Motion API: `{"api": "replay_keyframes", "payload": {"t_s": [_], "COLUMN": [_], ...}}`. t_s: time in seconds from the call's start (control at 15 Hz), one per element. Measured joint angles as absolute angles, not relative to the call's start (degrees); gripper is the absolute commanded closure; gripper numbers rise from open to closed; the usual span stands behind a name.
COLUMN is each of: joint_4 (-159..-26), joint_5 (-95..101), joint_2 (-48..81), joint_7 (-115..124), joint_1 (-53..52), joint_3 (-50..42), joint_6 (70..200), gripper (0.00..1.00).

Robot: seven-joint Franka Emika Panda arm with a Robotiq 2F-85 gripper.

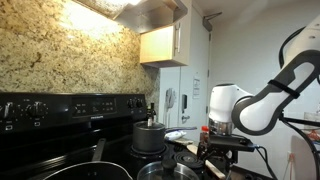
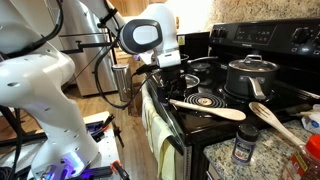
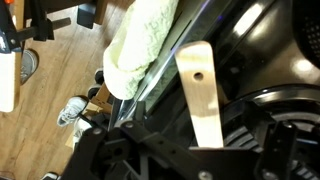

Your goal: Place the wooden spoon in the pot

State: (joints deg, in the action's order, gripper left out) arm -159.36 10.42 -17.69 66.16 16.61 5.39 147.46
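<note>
The handle is deep between my open fingers, so my gripper needs to close. Closing now would hold the spoon's handle (image 1: pixel 212 167) (image 3: pixel 206 122).
The wooden spoon (image 2: pixel 207 108) lies flat on the black stove top near its front edge. Its head points toward the counter. In the wrist view its flat pale handle (image 3: pixel 200 95), with a small hole near the end, runs out from under my gripper. My gripper (image 2: pixel 172 86) hangs low over the handle end, and in the wrist view (image 3: pixel 205 138) its fingers are spread to either side of the handle, open. A dark pot with a lid (image 2: pixel 250 75) stands on a back burner, and it also shows in an exterior view (image 1: pixel 150 136).
A second wooden utensil (image 2: pixel 277 122) and a spice jar (image 2: pixel 245 146) lie on the speckled counter beside the stove. A pale towel (image 3: pixel 140 45) hangs on the oven door. More pans (image 1: pixel 165 170) sit on the front burners. The wooden floor lies below.
</note>
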Motion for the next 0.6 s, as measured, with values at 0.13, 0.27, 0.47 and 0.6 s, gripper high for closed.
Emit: {"api": "replay_keyframes", "payload": {"t_s": [0.13,0.27,0.47,0.6], "joint_4": [-159.36,-159.46,-159.47,-159.47], "joint_5": [11.43,12.35,12.68,12.68], "joint_2": [-16.86,-17.18,-17.9,-18.2], "joint_7": [66.78,67.45,67.77,67.77], "joint_1": [16.52,16.52,16.51,16.45], "joint_3": [5.38,5.31,5.15,5.04], "joint_6": [147.82,147.28,146.08,145.93], "gripper": [0.44,0.55,0.75,0.9]}}
